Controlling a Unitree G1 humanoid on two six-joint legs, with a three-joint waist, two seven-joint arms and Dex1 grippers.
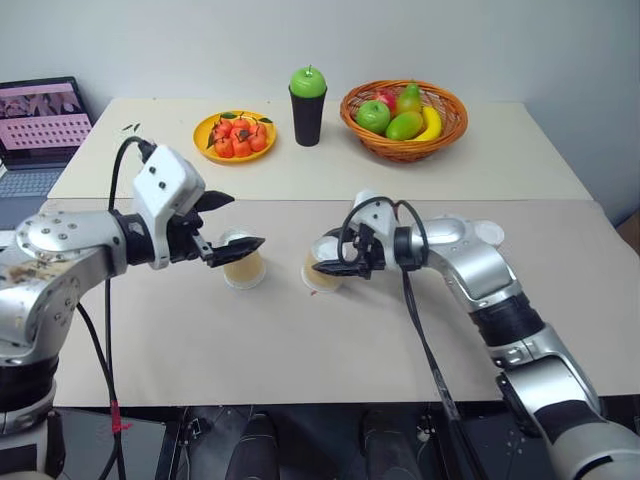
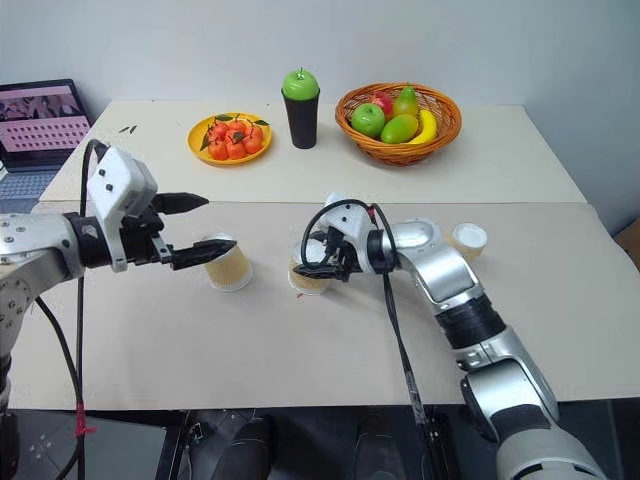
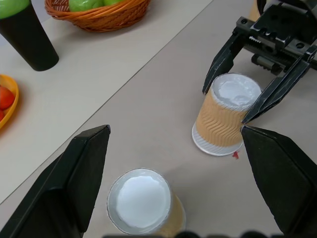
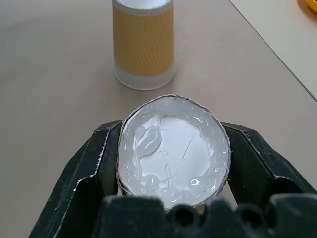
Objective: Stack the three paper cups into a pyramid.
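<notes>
The cup's lower rim (image 1: pixel 318 287) is on the tabletop and the cup would stand, so my right gripper should open its fingers.
Three tan paper cups stand upside down on the beige table (image 1: pixel 300 340). My right gripper (image 1: pixel 337 262) is shut on the middle cup (image 1: pixel 320 275), one finger on each side near its white base (image 4: pixel 173 151); its rim looks to rest on the table. A short way left stands the second cup (image 1: pixel 243 265), also ahead in the right wrist view (image 4: pixel 143 42). My left gripper (image 1: pixel 241 222) hangs open just above and beside it, fingers wide apart with nothing between them. The third cup (image 2: pixel 468 239) stands at the right, behind my right forearm.
At the back of the far table stand a black cup topped by a green apple (image 1: pixel 308 105), a yellow plate of small red fruit (image 1: pixel 235 135) and a wicker basket of fruit (image 1: pixel 404 118). A laptop (image 1: pixel 40 120) sits off to the far left.
</notes>
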